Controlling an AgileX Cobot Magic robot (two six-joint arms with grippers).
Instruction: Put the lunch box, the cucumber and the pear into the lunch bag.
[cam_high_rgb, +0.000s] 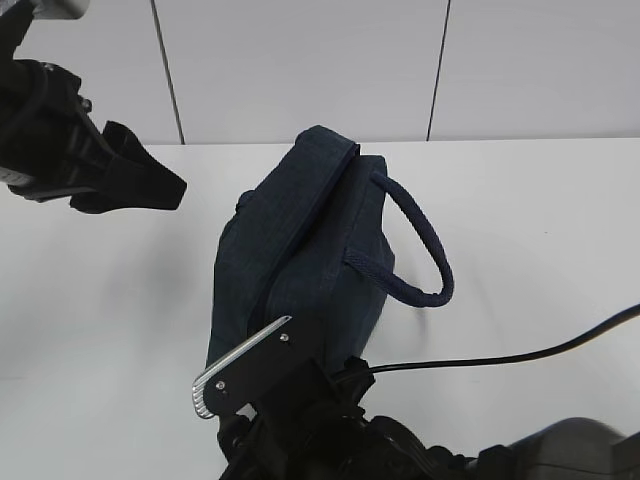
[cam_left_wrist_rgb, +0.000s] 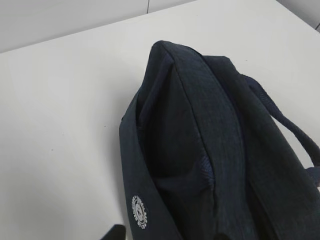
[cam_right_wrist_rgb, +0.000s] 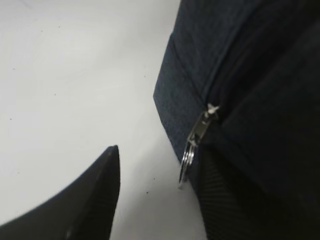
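Note:
The slider (cam_right_wrist_rgb: 210, 112) sits tight against the navy cloth, so my right gripper will next grab the metal ring pull by its free hanging end (cam_right_wrist_rgb: 186, 164).
The dark navy lunch bag (cam_high_rgb: 300, 250) lies on the white table, its looped handle (cam_high_rgb: 425, 250) to the right. It fills the lower right part of the left wrist view (cam_left_wrist_rgb: 200, 150). My left gripper (cam_high_rgb: 150, 180) hangs open and empty above the table, up and left of the bag; only its tips show in the left wrist view (cam_left_wrist_rgb: 167, 235). My right gripper (cam_right_wrist_rgb: 160, 200) is open at the bag's near end. The metal ring pull (cam_right_wrist_rgb: 187, 162) of the zipper hangs between its fingers, close to the right finger (cam_right_wrist_rgb: 225, 205), untouched. The lunch box, cucumber and pear are out of view.
The white table (cam_high_rgb: 520, 220) runs to a pale wall behind. My right arm (cam_high_rgb: 300, 410), with a silver bracket (cam_high_rgb: 240, 365), covers the bag's near end, and a black cable (cam_high_rgb: 500, 358) trails off to the right.

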